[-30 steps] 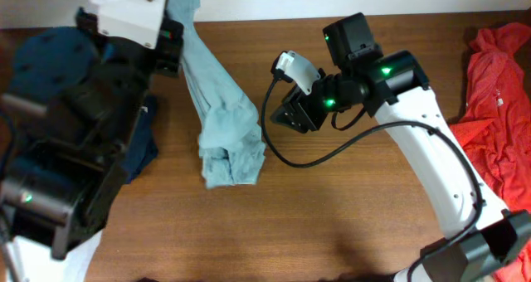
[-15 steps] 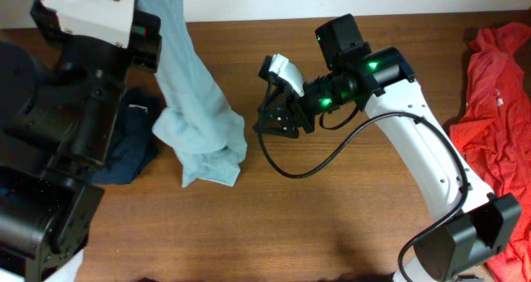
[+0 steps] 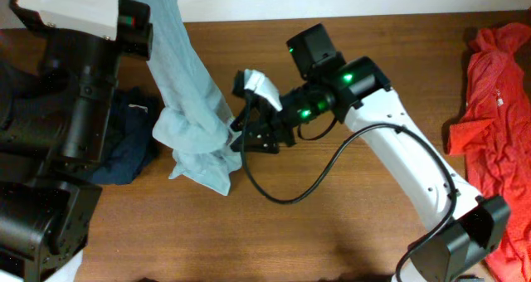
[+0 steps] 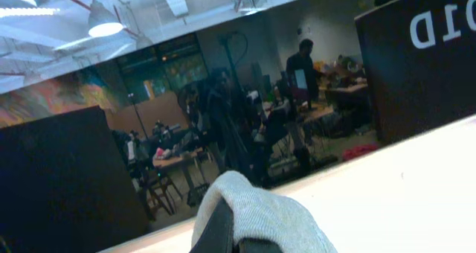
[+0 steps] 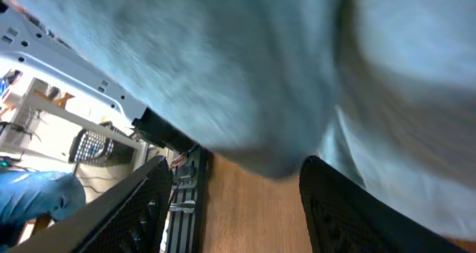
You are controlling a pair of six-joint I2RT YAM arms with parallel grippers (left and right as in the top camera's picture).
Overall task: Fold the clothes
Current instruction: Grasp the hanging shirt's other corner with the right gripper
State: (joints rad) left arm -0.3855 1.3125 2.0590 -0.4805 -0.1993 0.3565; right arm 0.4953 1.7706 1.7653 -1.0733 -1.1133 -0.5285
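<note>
The robot's right gripper should next grab the T-shirt's bunched lower part at its edge (image 3: 226, 137) (image 5: 277, 161), so that both grippers can then spread the T-shirt flat to fold.
The clothes, a pale grey-blue T-shirt (image 3: 192, 108), hang in a long twisted strip from the top left, and the bunched lower end hangs above the wooden table (image 3: 348, 232). My left gripper (image 4: 236, 227) is raised high and shut on the shirt's top, with cloth (image 4: 271, 212) draped over its dark finger (image 4: 219, 231). My right gripper (image 3: 247, 133) stands open right beside the bunched lower part. In the right wrist view the shirt (image 5: 245, 67) fills the upper frame just above the gripper (image 5: 249, 216). Bare wood shows between its fingers (image 5: 357, 208), along with a fold of the shirt and a black rail.
A dark navy garment (image 3: 129, 141) lies on the table under the left arm. A red-orange garment (image 3: 491, 108) is spread along the right edge. The right arm's black cable (image 3: 278, 195) loops over the table's middle.
The left arm has lifted the hanging shirt higher, shifting it only a little leftward. The right gripper has followed to the left and now stands at the cloth, its jaws a little wider.
</note>
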